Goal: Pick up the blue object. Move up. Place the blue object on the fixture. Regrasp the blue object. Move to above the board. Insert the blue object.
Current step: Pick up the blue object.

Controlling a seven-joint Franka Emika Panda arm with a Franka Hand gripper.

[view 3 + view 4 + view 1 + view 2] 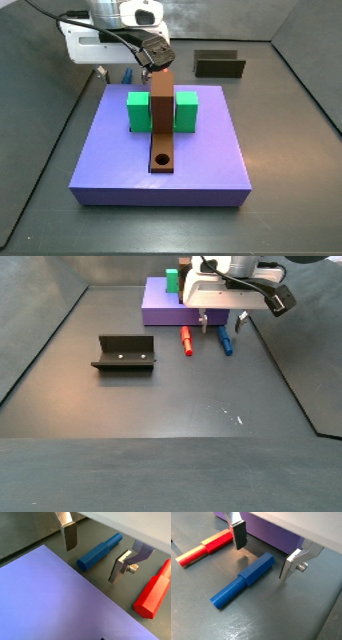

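Note:
My gripper needs to place the peg on the fixture, so it should take hold of the peg by its thick half (93, 556).
The blue object (100, 552) is a short bright-blue peg with a thicker and a thinner half. It lies flat on the dark floor beside the board (47, 597), seen also in a side view (226, 344). My gripper (91, 563) is open and low over it. One finger (69, 537) stands on each side of the peg without touching it, as the blue object (243, 579) and gripper (261, 562) also show. The fixture (123, 353) stands apart on the floor, away from the gripper (222, 324). The board (160, 150) partly hides the peg in a side view.
A red peg (204, 548) lies parallel to the blue one, just past one finger, also seen in a side view (187, 343). On the board stand two green blocks (139, 110) and a brown holed bar (162, 120). Dark walls surround the floor.

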